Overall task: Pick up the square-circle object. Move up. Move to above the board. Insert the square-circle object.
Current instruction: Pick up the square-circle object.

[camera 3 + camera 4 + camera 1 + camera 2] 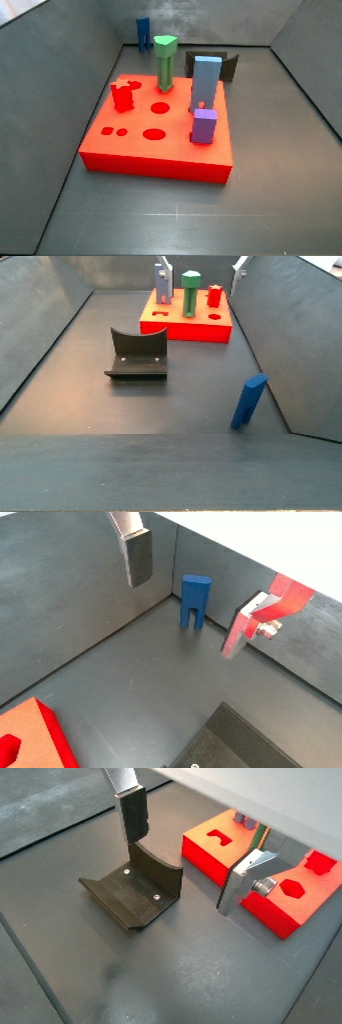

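Note:
My gripper grabs the blue piece by its solid upper block (197, 589) next, where the narrow ends face the gripper's fingers. The blue piece stands upright on its pegs.
The square-circle object (197, 600) is a small dark blue piece standing upright on its two prongs, on the floor against the grey wall near a corner. It shows in both side views (143, 30) (249, 401). The board (147, 150) is a red slab with holes, also seen in a wrist view (207, 860) and a side view (201, 329). My gripper (183, 617) is open and empty, hanging above the floor with the blue piece beyond the gap and apart from it. It also shows in a wrist view (179, 876). Nothing is between the fingers (138, 557).
The fixture (134, 893) stands on the floor between the board and the blue piece (138, 354). On the board stand a green post (164, 60), a tall light-blue block (206, 80), a purple block (203, 125) and a red peg piece (123, 97). Grey walls enclose the floor.

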### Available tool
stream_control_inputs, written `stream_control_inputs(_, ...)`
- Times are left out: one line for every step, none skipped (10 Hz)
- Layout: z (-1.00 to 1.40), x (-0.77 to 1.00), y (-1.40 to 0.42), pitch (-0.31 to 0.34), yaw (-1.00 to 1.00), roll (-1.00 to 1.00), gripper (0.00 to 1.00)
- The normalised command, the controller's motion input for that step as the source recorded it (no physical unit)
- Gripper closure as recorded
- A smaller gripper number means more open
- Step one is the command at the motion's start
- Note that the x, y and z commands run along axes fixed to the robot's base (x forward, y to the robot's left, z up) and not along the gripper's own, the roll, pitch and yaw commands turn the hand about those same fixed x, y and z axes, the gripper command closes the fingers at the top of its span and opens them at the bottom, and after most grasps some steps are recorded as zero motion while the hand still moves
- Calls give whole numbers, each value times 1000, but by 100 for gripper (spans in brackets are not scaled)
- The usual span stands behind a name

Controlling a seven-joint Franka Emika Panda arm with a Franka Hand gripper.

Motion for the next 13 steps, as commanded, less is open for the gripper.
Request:
stream_control_inputs(-40, 23, 149, 0, 297, 0, 0)
stream_control_inputs(-106, 0, 231, 0, 517, 43, 0)
stream_control_inputs(-177, 60, 314, 0, 726, 43, 0)
stream_control_inputs(-206, 0, 351, 0, 757, 3, 0)
stream_control_inputs(-154, 0, 377, -46, 731, -21, 0)
stream_control_inputs(-177, 0, 351, -73, 769, -26, 0)
stream_control_inputs(-189, 0, 340, -79, 780, -30, 0)
stream_control_inputs(-209, 0, 311, -96, 823, -43, 0)
stream_control_inputs(-246, -20, 286, -111, 880, -43, 0)
stream_control_inputs(-277, -54, 340, -107, 874, -27, 0)
stream_control_inputs(-357, -111, 423, -106, 814, -57, 0)
stream_control_inputs(-337, -123, 443, -73, 760, -80, 0)
stream_control_inputs(-337, -46, 460, -53, 600, -97, 0)
